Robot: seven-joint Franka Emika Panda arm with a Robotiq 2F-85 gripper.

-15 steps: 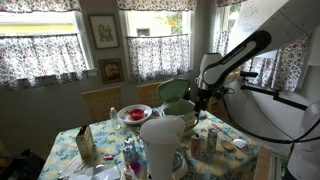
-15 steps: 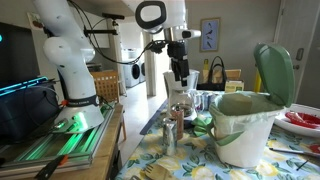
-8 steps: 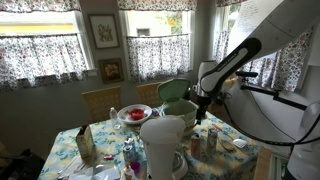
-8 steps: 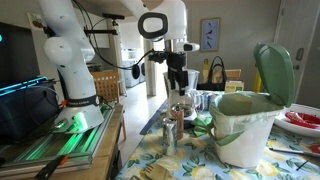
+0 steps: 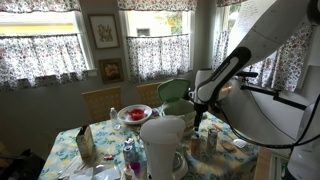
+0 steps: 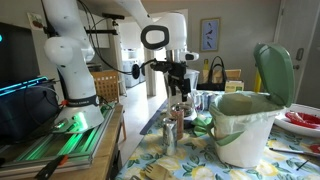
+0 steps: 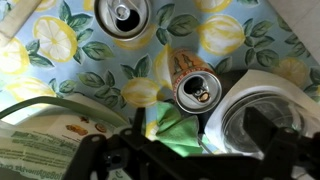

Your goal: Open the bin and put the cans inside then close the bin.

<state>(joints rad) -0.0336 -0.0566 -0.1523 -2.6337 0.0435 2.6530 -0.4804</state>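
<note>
My gripper should next grab the nearer can from above, around its sides near its top. The can's body will then stay free to drop into the open bin (image 6: 243, 128).
The green bin (image 6: 243, 128) stands on the lemon-print tablecloth with its darker lid (image 6: 275, 72) swung up and open; it also shows in an exterior view (image 5: 178, 108). Two cans (image 6: 170, 136) stand close together to the side of the bin. In the wrist view I see their tops, one can (image 7: 197, 92) just above my fingers and another can (image 7: 125, 14) at the top edge. My gripper (image 6: 180, 92) hangs above the cans, open and empty; in the wrist view my gripper (image 7: 200, 132) has its dark fingers spread.
A clear glass jar (image 7: 268, 112) and a green cloth (image 7: 178, 128) lie right beside the nearer can. The bin's printed liner bag shows at lower left in the wrist view. A big white coffee maker (image 5: 165, 145), a red bowl (image 5: 134, 113) and bottles crowd the table.
My gripper has come down towards the cans, still open. The bin and cans have not moved.
</note>
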